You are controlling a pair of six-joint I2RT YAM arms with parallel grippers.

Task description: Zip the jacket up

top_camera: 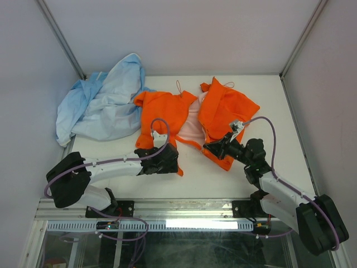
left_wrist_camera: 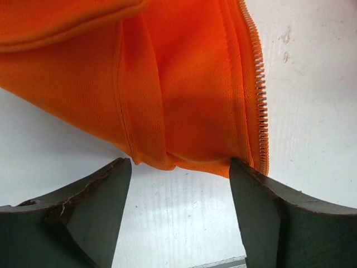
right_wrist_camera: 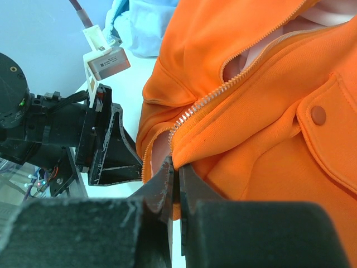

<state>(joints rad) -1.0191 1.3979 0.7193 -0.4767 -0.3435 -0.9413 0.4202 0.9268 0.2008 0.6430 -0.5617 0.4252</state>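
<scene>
I should next use my left gripper to grab the jacket's hem at the panel's lower corner, beside the zipper teeth [left_wrist_camera: 259, 95]. That leaves the teeth free for zipping up.
The orange jacket [top_camera: 167, 111] lies open on the white table, its pink lining [top_camera: 191, 121] showing between the two front panels. My left gripper [top_camera: 167, 159] is open at the lower corner of the left panel. In the left wrist view the hem [left_wrist_camera: 184, 111] lies just ahead of the spread fingertips, with the zipper teeth [left_wrist_camera: 259, 95] along its right edge. My right gripper [top_camera: 215, 148] is shut on the lower zipper edge of the right panel [right_wrist_camera: 234, 156], and its jaws [right_wrist_camera: 177, 170] pinch the fabric. The slider is not visible.
A light blue cloth garment [top_camera: 103, 103] is heaped at the back left, touching the jacket's sleeve. A snap button [right_wrist_camera: 318, 115] sits on the pocket. My left gripper's fingers [right_wrist_camera: 111, 148] show close by in the right wrist view. Walls enclose the table.
</scene>
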